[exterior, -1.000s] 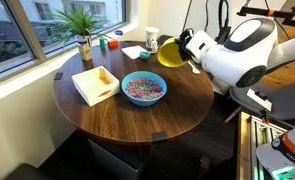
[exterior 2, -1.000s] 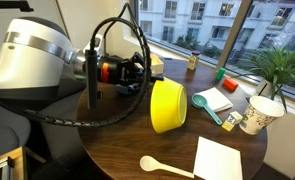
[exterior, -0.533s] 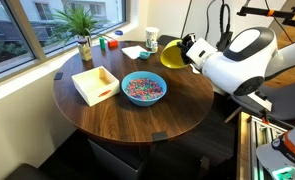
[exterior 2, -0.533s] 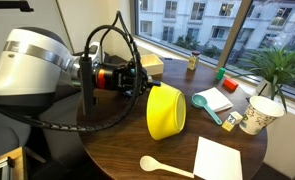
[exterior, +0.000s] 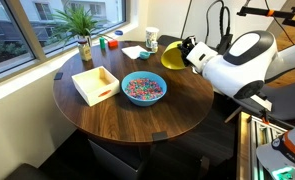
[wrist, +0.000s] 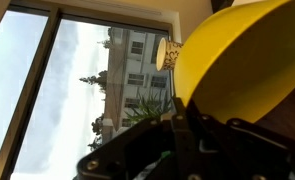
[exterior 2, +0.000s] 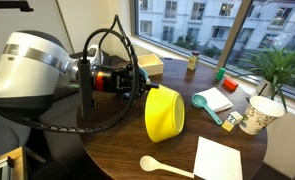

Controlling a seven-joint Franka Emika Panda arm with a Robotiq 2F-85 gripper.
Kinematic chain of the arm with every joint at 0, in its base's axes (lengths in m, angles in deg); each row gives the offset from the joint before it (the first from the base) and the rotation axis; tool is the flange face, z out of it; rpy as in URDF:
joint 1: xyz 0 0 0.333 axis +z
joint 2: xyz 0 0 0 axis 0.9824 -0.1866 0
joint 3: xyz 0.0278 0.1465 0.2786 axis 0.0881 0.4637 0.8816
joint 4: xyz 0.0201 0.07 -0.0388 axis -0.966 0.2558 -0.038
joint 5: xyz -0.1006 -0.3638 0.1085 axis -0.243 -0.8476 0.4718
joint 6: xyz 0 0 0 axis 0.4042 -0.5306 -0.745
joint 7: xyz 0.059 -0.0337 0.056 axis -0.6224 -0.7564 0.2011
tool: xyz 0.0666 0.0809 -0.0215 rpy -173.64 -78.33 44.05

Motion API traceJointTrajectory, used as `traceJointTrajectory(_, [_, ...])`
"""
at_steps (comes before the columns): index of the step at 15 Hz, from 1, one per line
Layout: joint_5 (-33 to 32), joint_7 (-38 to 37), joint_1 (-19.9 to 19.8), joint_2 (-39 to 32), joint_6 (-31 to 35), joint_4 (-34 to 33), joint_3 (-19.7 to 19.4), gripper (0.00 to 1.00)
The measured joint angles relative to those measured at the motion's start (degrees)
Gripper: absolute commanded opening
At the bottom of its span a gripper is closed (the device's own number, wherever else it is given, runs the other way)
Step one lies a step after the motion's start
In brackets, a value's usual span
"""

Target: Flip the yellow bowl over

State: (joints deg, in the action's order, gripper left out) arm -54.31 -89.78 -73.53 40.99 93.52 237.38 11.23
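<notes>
My gripper holds the yellow bowl (exterior 2: 165, 113) with flat tabletop below it, so the bowl would end up on the tabletop, and my gripper needs to open.
The yellow bowl (exterior 2: 165, 113) is held on its side above the round wooden table (exterior: 117, 115), its opening facing sideways. It also shows in an exterior view (exterior: 172, 55) at the table's far right edge, and it fills the upper right of the wrist view (wrist: 247, 60). My gripper (exterior 2: 139, 84) is shut on the bowl's rim, with one finger inside the bowl; the gripper shows in the wrist view too (wrist: 182, 125).
A blue bowl of colourful bits (exterior: 143, 88) and a white tray (exterior: 95, 84) sit mid-table. A paper cup (exterior 2: 259, 115), teal scoop (exterior 2: 205, 105), wooden spoon (exterior 2: 163, 166), white napkin (exterior 2: 219, 160), potted plant (exterior: 82, 30) and small blocks stand around. Windows behind.
The bowl has turned a little further and shifted slightly toward the arm, still gripped at the rim.
</notes>
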Motion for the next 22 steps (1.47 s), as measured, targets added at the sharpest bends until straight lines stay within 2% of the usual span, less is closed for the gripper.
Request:
traceJointTrajectory(3, [-0.13, 0.00, 0.21, -0.06, -0.10, 0.08, 0.00, 0.03])
traceJointTrajectory(4, [-0.15, 0.00, 0.29, -0.06, -0.15, 0.12, 0.00, 0.07])
traceJointTrajectory(7, [-0.17, 0.00, 0.55, -0.11, -0.30, 0.19, 0.00, 0.35])
traceJointTrajectory(9, [-0.17, 0.00, 0.73, -0.23, -0.30, 0.20, 0.00, 0.47])
traceJointTrajectory(11, [-0.17, 0.00, 0.86, -0.36, -0.30, 0.20, 0.00, 0.54])
traceJointTrajectory(12, [-0.17, 0.00, 0.90, -0.40, -0.30, 0.21, 0.00, 0.61])
traceJointTrajectory(15, [-0.17, 0.00, 0.92, -0.45, -0.30, 0.21, 0.00, 0.95])
traceJointTrajectory(16, [-0.17, 0.00, 0.92, -0.46, -0.30, 0.21, -0.03, 0.99])
traceJointTrajectory(22, [1.62, -0.90, 0.92, -0.47, 0.01, -0.03, -1.53, 1.00])
